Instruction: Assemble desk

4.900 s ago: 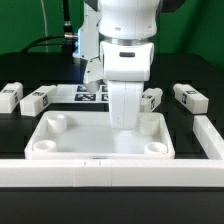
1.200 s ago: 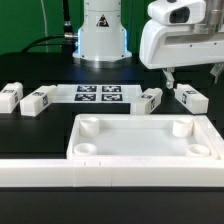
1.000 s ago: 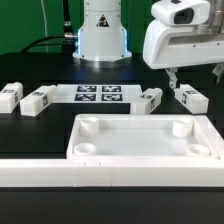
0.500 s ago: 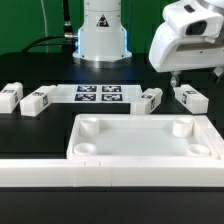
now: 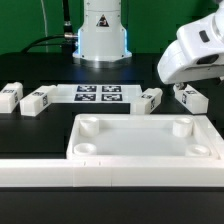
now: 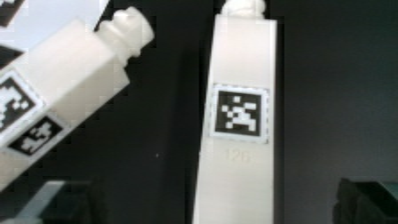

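Black tabletop shows between my gripper's fingers, above the leg, so it is too early to close on the white leg (image 5: 192, 99). The gripper lowers first.
The white desk panel (image 5: 140, 140) lies flat with its rim and round corner sockets up, set into the corner of the rail. Four white tag-marked legs lie behind it: two at the exterior view's left (image 5: 10, 97) (image 5: 37, 100) and two at its right (image 5: 150, 99) (image 5: 191, 98). My gripper (image 5: 176, 84) hangs tilted above the right pair, open and empty. In the wrist view one leg (image 6: 240, 110) lies lengthwise between my two spread fingertips (image 6: 54, 205), and a second leg (image 6: 63, 90) lies slanted beside it.
The marker board (image 5: 98, 94) lies behind the panel, in front of the robot base (image 5: 100, 30). The long white L-shaped rail (image 5: 100, 176) runs along the front and up the exterior view's right side (image 5: 214, 128).
The gripper let go of the panel, which now sits further to the exterior view's right against the rail. The arm rose, swung right and tilted over the right pair of legs.
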Motion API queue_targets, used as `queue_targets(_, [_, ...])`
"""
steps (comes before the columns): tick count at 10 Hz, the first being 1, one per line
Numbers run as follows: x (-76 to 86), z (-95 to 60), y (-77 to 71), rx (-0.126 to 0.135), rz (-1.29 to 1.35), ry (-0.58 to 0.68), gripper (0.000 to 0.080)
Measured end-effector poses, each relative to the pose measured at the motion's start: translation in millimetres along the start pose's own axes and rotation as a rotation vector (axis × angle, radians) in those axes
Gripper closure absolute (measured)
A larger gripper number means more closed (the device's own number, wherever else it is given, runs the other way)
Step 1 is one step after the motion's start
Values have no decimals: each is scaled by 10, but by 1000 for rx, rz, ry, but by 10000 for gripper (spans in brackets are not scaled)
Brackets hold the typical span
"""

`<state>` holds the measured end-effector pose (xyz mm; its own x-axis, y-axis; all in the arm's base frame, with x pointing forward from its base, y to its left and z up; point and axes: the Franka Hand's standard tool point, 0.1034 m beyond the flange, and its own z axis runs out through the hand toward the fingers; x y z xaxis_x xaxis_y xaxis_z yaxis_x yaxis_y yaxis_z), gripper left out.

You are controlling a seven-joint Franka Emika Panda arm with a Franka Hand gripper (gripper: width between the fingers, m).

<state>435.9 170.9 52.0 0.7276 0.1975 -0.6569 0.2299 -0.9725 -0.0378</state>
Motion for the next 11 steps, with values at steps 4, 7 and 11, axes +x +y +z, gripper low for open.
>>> queue_targets(4, [16,79,-26,-2,-15,-139,150])
queue_targets(7, [-11,135,-19,-1,-27,-177,150])
queue_targets(11, [-56,275,-8,0,-37,-444,150])
